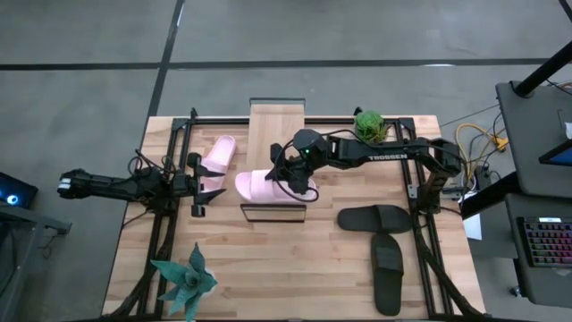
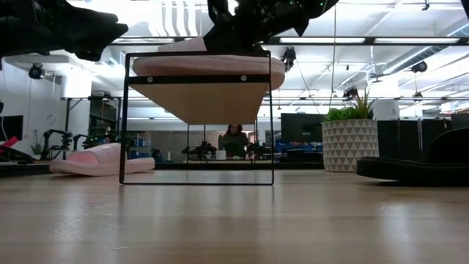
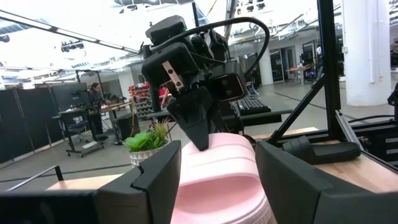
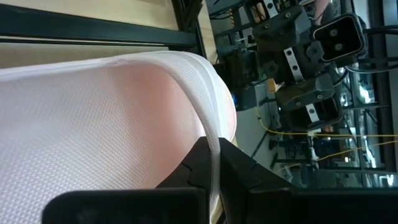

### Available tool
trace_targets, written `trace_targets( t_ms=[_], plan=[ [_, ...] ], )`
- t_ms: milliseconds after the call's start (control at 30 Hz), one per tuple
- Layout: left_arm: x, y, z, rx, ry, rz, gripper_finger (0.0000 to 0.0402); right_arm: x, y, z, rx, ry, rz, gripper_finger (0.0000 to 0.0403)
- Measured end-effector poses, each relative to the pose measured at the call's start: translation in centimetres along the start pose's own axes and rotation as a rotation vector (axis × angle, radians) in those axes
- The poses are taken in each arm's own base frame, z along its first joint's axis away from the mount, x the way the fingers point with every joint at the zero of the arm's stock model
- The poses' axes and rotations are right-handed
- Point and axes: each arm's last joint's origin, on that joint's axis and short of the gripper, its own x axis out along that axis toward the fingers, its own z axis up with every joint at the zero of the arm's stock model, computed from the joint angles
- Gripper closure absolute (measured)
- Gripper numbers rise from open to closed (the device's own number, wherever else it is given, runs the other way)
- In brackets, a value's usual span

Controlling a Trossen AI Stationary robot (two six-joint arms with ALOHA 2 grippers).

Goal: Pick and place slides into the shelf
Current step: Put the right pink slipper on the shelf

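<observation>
My right gripper will let go of the pink slide now, because its sole is level on the top of the shelf and the slide would stay there.
The shelf (image 1: pixel 277 121) stands mid-table, its light wood top on a thin black frame (image 2: pixel 198 176). One pink slide (image 1: pixel 261 186) lies across the near end of its top, one end jutting over the shelf's left side. My right gripper (image 1: pixel 299 185) is shut on this slide's strap. The other pink slide (image 1: pixel 217 156) lies sole-down on the table left of the shelf. Two black slides (image 1: pixel 375 217) (image 1: pixel 387 273) lie on the table at the near right. My left gripper (image 1: pixel 201 190) waits open, level, left of the shelf, pointing at the held slide (image 3: pixel 217 177). My right gripper pinches the thin edge of the pink slide's strap (image 4: pixel 208 124) between its two fingers (image 4: pixel 249 171). It comes from the table's right side, slanting down. The slide sits level, its sole on the shelf's top (image 2: pixel 209 67).
A green plant in a patterned pot (image 1: pixel 369 125) stands at the far right of the table, also seen in the low view (image 2: pixel 349 143). A teal succulent (image 1: pixel 186 282) sits at the near left corner. Bare wood lies between the shelf and the near edge.
</observation>
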Motion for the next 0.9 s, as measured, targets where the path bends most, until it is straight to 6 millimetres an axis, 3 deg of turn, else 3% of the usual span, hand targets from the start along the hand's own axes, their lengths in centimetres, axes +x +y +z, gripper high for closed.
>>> trace_targets(
  t_ms=[200, 533, 900],
  plan=[
    [0.0, 0.0, 0.0, 0.0, 0.002, -0.001, 0.0209, 0.1, 0.0, 0.1, 0.048, -0.003, 0.001, 0.0384],
    [0.1, 0.0, -0.1, 0.001, 0.006, -0.002, 0.0209, 0.2, 0.2, 0.6, 0.116, -0.009, 0.026, 0.0321],
    [0.1, 0.0, -0.1, 0.001, 0.007, -0.002, 0.0209, -0.6, -1.8, 1.7, 0.296, 0.028, 0.048, 0.0263]
  ],
)
